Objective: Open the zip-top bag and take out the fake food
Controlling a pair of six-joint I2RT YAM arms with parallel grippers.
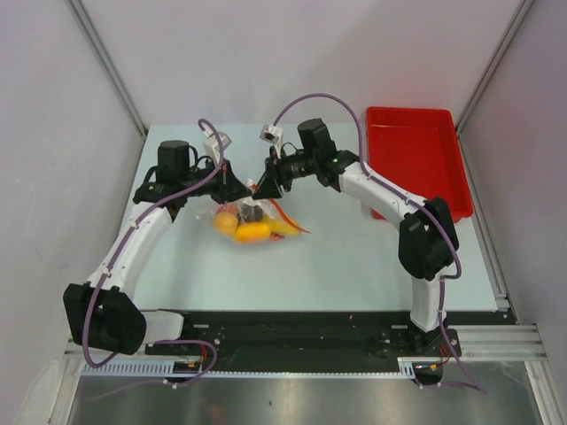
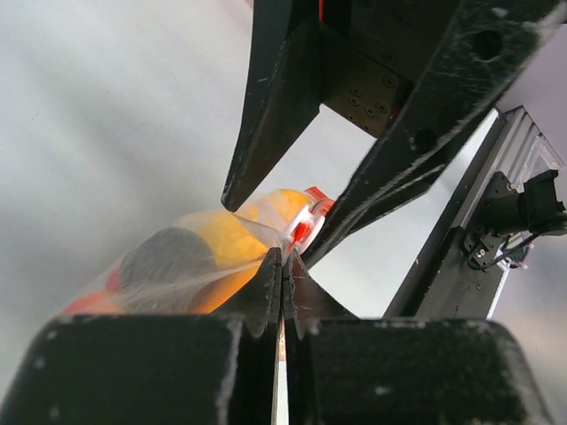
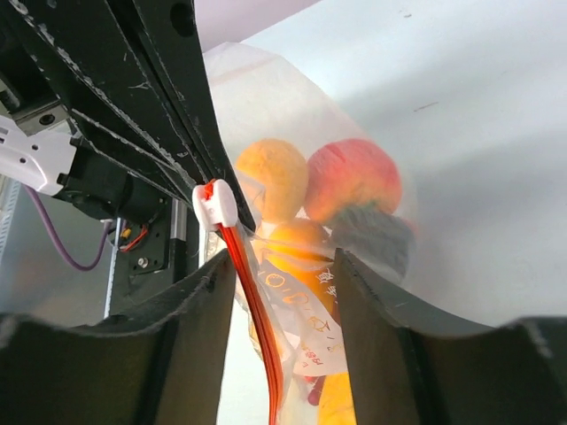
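Note:
I need to grab the white slider (image 3: 215,204) by its sides next with my right gripper. Then the slider can run along the zip strip (image 3: 257,310) and open the bag.
The zip-top bag (image 1: 252,221) lies mid-table, its top raised between the two grippers. Inside is the fake food: an orange oval (image 3: 272,177), a peach-red fruit (image 3: 354,175), a dark piece (image 3: 372,235) and yellow-orange pieces (image 1: 254,232). My left gripper (image 2: 283,261) is shut on the clear film at the bag's top edge (image 2: 190,266). My right gripper (image 3: 282,283) is open, with the orange-red zip strip (image 3: 257,310) hanging loose between its fingers. The white slider (image 3: 215,205) sits at the strip's top, against the left gripper's tip. In the top view the grippers (image 1: 232,184) (image 1: 266,186) face each other closely.
A red rectangular tray (image 1: 416,159) stands at the back right of the table. Metal rails run along the table's left and right sides. The right arm's elbow (image 1: 430,235) rises over the table's right half.

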